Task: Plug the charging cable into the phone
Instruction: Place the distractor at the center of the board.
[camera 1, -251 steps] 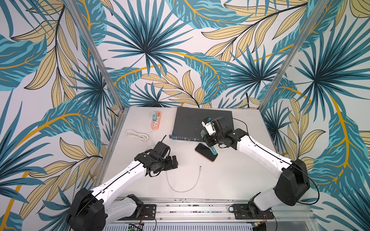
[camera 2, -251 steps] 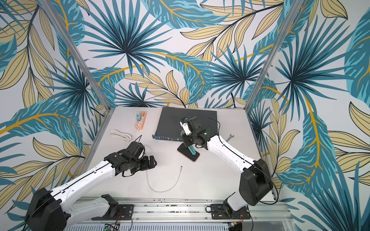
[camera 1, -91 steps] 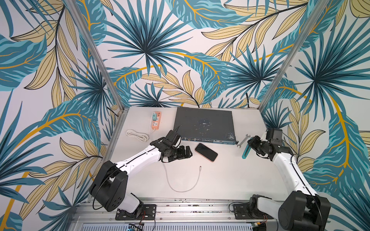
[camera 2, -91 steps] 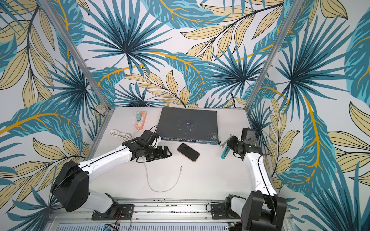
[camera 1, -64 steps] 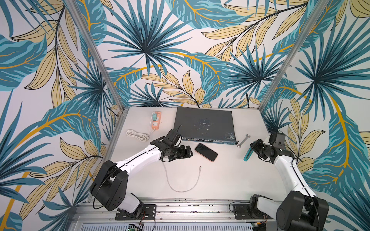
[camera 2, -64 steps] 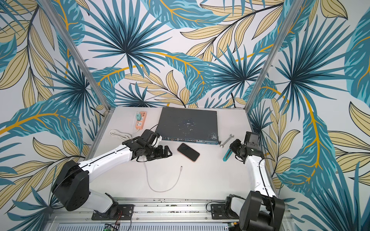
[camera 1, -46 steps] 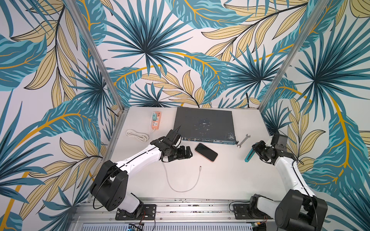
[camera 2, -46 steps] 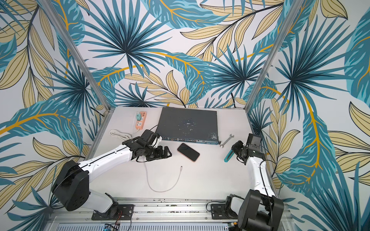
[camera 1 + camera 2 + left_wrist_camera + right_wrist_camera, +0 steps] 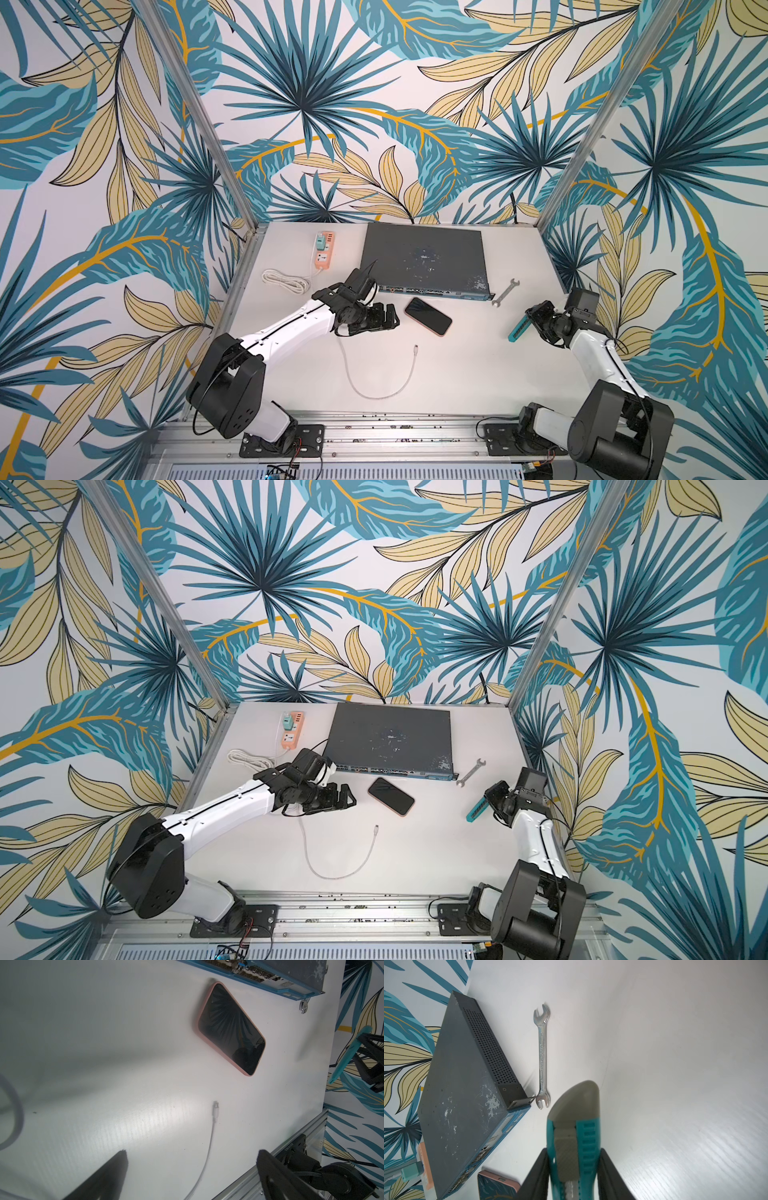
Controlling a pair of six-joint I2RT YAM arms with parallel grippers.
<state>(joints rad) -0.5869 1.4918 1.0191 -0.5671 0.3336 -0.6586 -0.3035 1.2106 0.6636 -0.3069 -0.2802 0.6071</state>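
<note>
The utility knife is above the table, and the knife's grey end (image 9: 513, 336) (image 9: 578, 1100) juts from my fingers. It's too early to let go: my right gripper should keep holding the knife and lower it about 6 cm first, then open once it lies on the table.
The phone (image 9: 428, 316) (image 9: 391, 796) lies flat, screen up, in front of the dark switch box; its pinkish edge shows in the left wrist view (image 9: 230, 1028). The charging cable (image 9: 411, 370) (image 9: 365, 860) loops on the table, and its connector tip (image 9: 216, 1109) lies loose a short way in front of the phone. My left gripper (image 9: 388, 320) (image 9: 192, 1153) is open just left of the phone, holding nothing. At the table's right edge, my right gripper (image 9: 534, 316) (image 9: 574, 1151) is shut on a teal utility knife (image 9: 518, 328) (image 9: 575, 1115).
A dark grey network switch (image 9: 424, 259) fills the back middle. A steel wrench (image 9: 505, 293) lies by its right corner. An orange power strip (image 9: 324, 249) with its coiled white cord (image 9: 284, 280) sits at the back left. The enclosure walls stand close on both sides.
The right arm has carried the teal knife from beside the wrench a little toward the front, along the table's right side, still easing that way. The left arm has stayed beside the phone and still holds still.
</note>
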